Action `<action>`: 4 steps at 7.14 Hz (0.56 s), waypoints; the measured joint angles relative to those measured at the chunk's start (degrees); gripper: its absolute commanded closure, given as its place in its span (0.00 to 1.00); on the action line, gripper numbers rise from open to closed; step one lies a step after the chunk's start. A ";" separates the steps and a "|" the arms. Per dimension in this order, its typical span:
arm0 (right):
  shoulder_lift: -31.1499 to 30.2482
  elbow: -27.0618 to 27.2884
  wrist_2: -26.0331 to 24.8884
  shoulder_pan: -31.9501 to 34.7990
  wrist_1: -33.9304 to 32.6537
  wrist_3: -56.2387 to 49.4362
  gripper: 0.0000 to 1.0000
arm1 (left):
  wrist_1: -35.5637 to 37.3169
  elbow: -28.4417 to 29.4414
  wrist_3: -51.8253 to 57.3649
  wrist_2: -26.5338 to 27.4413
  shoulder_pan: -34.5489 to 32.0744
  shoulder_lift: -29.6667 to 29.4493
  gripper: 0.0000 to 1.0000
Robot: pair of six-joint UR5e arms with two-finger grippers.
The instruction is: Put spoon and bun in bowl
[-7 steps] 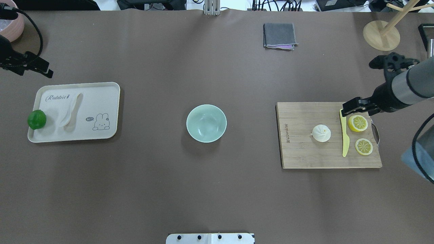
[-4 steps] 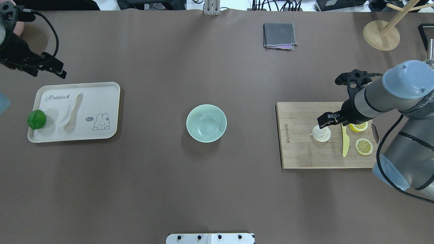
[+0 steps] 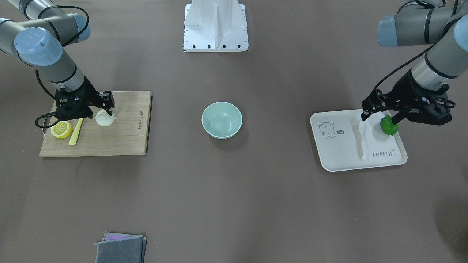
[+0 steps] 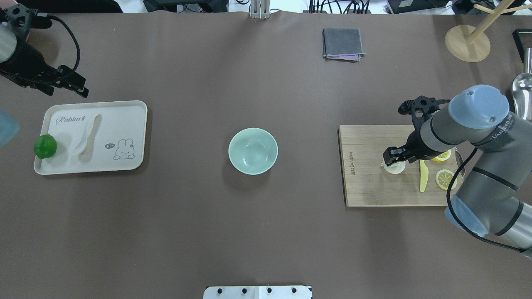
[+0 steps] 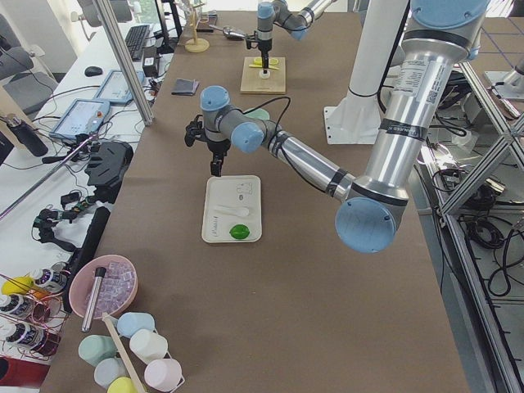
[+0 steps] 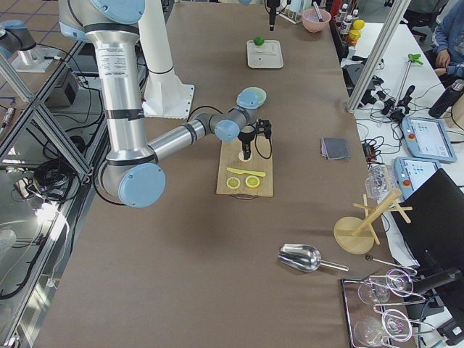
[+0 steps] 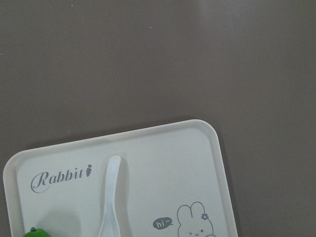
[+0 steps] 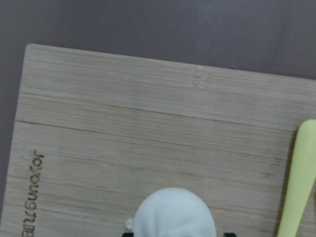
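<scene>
The white bun needs to go into the bowl (image 3: pixel 221 120), so my right gripper needs to grab the bun by its rounded sides next.
The white bun (image 4: pixel 395 168) sits on the wooden cutting board (image 4: pixel 365 182). My right gripper (image 4: pixel 393 159) is open right over it, with a fingertip on either side of the bun (image 8: pixel 173 215) in the right wrist view. The white spoon (image 4: pixel 86 135) lies on the cream rabbit tray (image 4: pixel 124 120), also seen in the left wrist view (image 7: pixel 109 197). My left gripper (image 4: pixel 71 85) is open and empty, raised near the tray's far edge. The mint-green bowl (image 4: pixel 252 150) stands empty at the table's middle.
A yellow plastic knife (image 4: pixel 422 176) and lemon slices (image 4: pixel 445 179) lie on the board to the right of the bun. A green round fruit (image 4: pixel 45 146) sits at the tray's left edge. A grey cloth (image 4: pixel 342 43) and a wooden stand (image 4: pixel 467 43) are at the back.
My right gripper has moved left from beside the lemon slices to over the bun. My left gripper has moved right and closer to the tray's far edge.
</scene>
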 measured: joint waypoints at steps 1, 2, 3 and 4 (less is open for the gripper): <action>0.21 -0.16 0.23 -0.19 0.00 -0.04 1.00 | -0.02 0.03 0.00 0.00 0.03 -0.01 0.05; 0.28 -0.15 0.55 -0.28 0.00 -0.14 1.00 | -0.06 0.06 0.02 0.00 0.04 -0.03 0.05; 0.62 0.37 1.13 -0.33 -0.17 -0.10 1.00 | -0.08 0.09 0.06 0.00 0.11 -0.05 0.05; 2.23 1.21 1.80 -0.42 -0.54 1.49 1.00 | -0.08 0.05 0.05 0.00 0.29 -0.06 0.05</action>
